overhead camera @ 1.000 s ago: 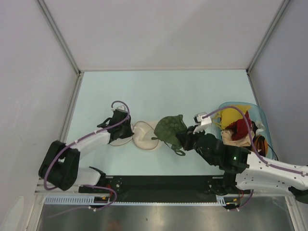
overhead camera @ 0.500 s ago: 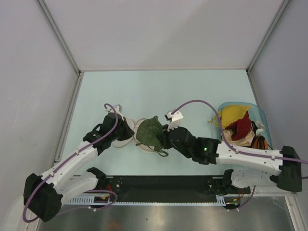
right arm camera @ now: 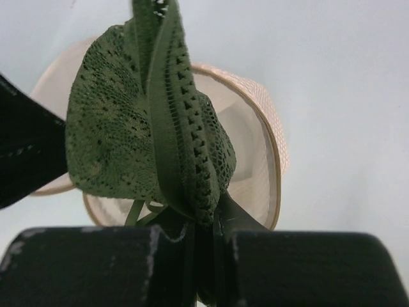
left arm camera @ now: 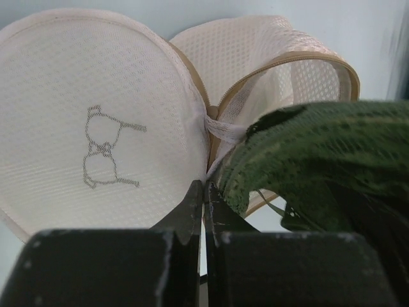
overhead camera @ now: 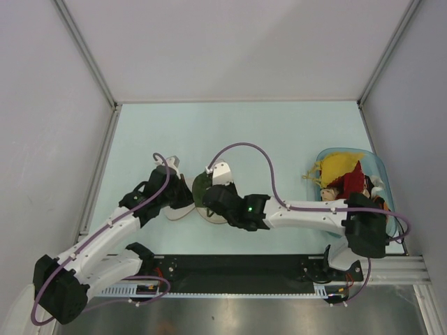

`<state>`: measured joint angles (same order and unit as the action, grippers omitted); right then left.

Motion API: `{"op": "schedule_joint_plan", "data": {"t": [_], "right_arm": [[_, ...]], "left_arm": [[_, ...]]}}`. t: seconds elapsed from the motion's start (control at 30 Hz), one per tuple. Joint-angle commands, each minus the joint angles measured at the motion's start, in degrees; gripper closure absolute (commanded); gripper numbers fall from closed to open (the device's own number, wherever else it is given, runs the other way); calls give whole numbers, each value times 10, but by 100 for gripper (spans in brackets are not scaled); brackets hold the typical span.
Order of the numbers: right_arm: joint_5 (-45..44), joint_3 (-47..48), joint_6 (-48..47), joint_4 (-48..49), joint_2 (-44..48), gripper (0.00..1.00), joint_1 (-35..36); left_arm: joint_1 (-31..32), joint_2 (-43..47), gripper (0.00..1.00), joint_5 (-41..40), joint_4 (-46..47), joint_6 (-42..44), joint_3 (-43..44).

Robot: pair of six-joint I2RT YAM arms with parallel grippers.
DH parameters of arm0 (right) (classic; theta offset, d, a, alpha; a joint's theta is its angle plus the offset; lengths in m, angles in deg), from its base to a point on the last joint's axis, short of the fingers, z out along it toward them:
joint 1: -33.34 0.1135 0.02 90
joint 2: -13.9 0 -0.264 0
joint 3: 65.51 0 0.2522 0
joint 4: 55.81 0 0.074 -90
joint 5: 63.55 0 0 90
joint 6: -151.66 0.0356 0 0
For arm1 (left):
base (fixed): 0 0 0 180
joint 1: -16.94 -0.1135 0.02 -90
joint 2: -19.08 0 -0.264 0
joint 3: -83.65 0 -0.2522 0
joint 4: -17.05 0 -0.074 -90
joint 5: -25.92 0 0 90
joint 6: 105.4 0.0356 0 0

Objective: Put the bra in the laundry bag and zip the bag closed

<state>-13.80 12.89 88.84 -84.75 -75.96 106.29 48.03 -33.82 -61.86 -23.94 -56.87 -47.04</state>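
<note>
My right gripper should keep holding the bra for now: it is still up above the laundry bag's open half, not down inside it. I should lower the gripper about 10 cm first, then let go of the bra.
The round cream mesh laundry bag [left arm camera: 96, 128] lies open on the table, its lid with a small bra emblem to the left and its other half [right arm camera: 255, 128] to the right. In the top view only slivers of the bag [overhead camera: 209, 215] show under the arms. My left gripper [left arm camera: 204, 188] is shut on the bag's edge at the hinge; it also shows in the top view [overhead camera: 183, 195]. My right gripper [right arm camera: 204, 217] is shut on the dark olive-green bra [right arm camera: 140, 128] and holds it just over the open half. The bra also shows in the left wrist view [left arm camera: 319, 153] and the top view [overhead camera: 201, 185].
A translucent blue tub [overhead camera: 377, 171] at the right edge holds yellow [overhead camera: 335, 167], red [overhead camera: 349, 183] and other garments. The right arm [overhead camera: 307, 213] stretches across the middle of the table. Grey walls enclose the table on three sides.
My right gripper has carried the bra leftward from just right of the bag to over the open bag. My left gripper has stayed at the bag while its arm shifted.
</note>
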Motion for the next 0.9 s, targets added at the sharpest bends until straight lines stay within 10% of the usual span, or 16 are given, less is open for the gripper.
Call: {"op": "schedule_joint_plan", "data": {"t": [0.0,0.87], "right_arm": [[-72,58,-23,-42,-45,100,7],[-32,13,-74,4,-84,100,26]], "left_arm": [[5,23,100,23,7,3,20],[46,11,100,-2,25,-18,15]]}}
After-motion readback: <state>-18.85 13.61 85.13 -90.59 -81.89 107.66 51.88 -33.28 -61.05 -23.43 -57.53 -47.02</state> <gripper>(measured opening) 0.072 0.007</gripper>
